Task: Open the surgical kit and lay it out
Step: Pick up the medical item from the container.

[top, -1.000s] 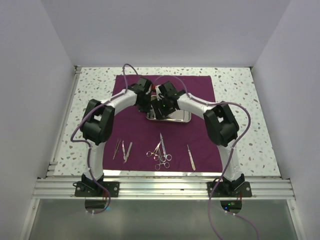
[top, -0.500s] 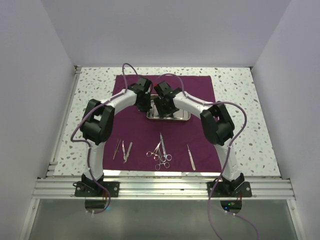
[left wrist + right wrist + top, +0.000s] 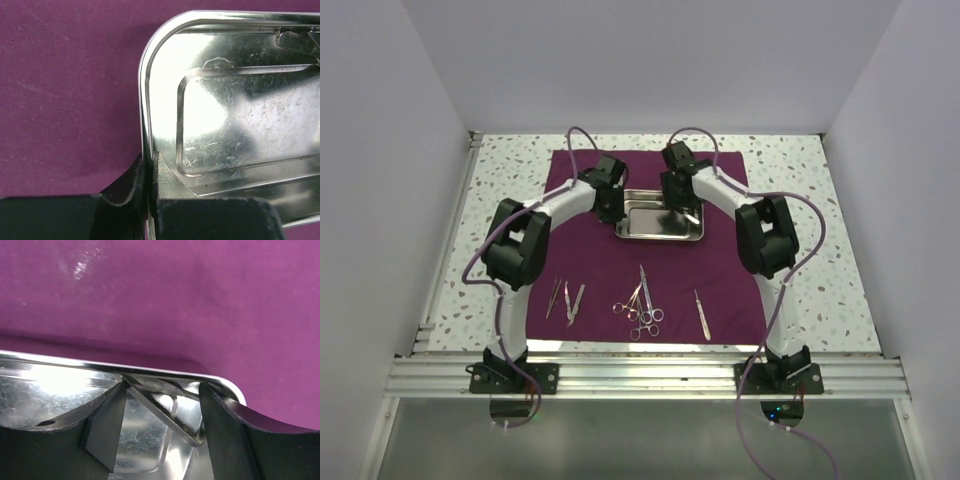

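My right gripper should grab the slim silvery scalpel handle (image 3: pixel 162 415) across its middle, so both ends stay free for laying it flat on the cloth.
The dark purple cloth (image 3: pixel 580 265) lies spread flat, with the shiny steel tray (image 3: pixel 655 228) at its middle. My left gripper (image 3: pixel 616 212) is shut on the tray's left rim (image 3: pixel 144 100); one finger sits outside the rim and one inside, seen in the left wrist view (image 3: pixel 148 161). My right gripper (image 3: pixel 682 196) stands open over the tray's far right corner. In the right wrist view its fingers (image 3: pixel 162 390) straddle a slim silvery scalpel handle (image 3: pixel 162 415) that lies against the tray wall, without touching it.
On the cloth's near part lie two tweezers (image 3: pixel 565 298), crossed scissors and forceps (image 3: pixel 642 305) and a single slim tool (image 3: pixel 702 313). Speckled tabletop (image 3: pixel 800 230) surrounds the cloth, with white walls on three sides and a metal rail at the near edge.
My right gripper has moved from above the tray's left middle to its far right corner. The left gripper has kept its hold on the rim.
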Available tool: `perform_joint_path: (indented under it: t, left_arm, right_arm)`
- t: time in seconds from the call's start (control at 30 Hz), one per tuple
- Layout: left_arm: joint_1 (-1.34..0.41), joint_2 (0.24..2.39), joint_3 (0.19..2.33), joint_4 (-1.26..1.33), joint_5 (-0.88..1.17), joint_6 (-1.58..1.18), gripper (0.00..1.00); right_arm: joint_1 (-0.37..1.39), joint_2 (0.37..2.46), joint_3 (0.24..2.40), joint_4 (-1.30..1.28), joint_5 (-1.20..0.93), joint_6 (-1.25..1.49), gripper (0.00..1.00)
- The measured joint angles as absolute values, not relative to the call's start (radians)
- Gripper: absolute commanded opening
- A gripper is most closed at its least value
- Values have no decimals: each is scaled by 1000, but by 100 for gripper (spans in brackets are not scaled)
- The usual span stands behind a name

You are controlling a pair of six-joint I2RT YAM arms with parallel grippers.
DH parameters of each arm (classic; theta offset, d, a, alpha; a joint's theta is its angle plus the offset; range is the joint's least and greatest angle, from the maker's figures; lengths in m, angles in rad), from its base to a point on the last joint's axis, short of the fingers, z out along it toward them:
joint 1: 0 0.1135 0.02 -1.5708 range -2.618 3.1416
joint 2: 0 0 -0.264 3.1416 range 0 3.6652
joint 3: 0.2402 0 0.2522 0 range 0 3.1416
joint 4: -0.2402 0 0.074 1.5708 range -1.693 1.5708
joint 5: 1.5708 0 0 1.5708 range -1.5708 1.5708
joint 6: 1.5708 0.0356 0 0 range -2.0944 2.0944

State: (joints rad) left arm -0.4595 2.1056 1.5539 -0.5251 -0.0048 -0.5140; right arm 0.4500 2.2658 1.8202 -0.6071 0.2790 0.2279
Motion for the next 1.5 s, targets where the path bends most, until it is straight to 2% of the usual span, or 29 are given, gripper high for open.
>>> perform_joint_path:
  t: [0.3, 0.43, 0.47, 0.53, 0.57, 0.63, 0.67, 0.7, 0.73, 0.8, 1.17, 1.5]
  left_arm:
    - [-459, 2105, 1554, -527, -9, -514, 0]
    - [-459, 2105, 1554, -530, -10, -515, 0]
    - [-459, 2105, 1554, -531, -12, -514, 0]
    - [-459, 2104, 1554, -533, -14, -513, 0]
    - [-459, 2104, 1554, -535, -15, -512, 0]
    - [-459, 2104, 1558, -542, -17, -506, 0]
    - [-459, 2104, 1559, -546, -20, -502, 0]
    - [-459, 2104, 1561, -553, -22, -495, 0]
    - [-459, 2104, 1563, -557, -24, -489, 0]
    - [-458, 2104, 1565, -563, -27, -480, 0]
    - [-456, 2104, 1567, -572, -30, -476, 0]
    - [-456, 2104, 1576, -596, -25, -467, 0]
  right_arm:
    - [447, 2284, 1830, -577, 212, 231, 65]
    - [437, 2278, 1810, -552, 109, 240, 58]
    - [433, 2275, 1800, -545, 80, 236, 50]
    - [426, 2260, 1769, -522, 48, 224, 44]
    - [423, 2250, 1750, -506, 32, 224, 37]
    - [419, 2230, 1710, -474, -2, 225, 33]
    - [418, 2225, 1698, -464, -12, 224, 26]
    - [419, 2220, 1684, -447, -25, 224, 23]
    - [419, 2218, 1675, -435, -42, 224, 13]
    - [422, 2215, 1664, -426, -79, 227, 1]
    - [502, 2198, 1662, -463, -147, 246, 0]
    - [517, 2190, 1755, -642, -47, 234, 0]
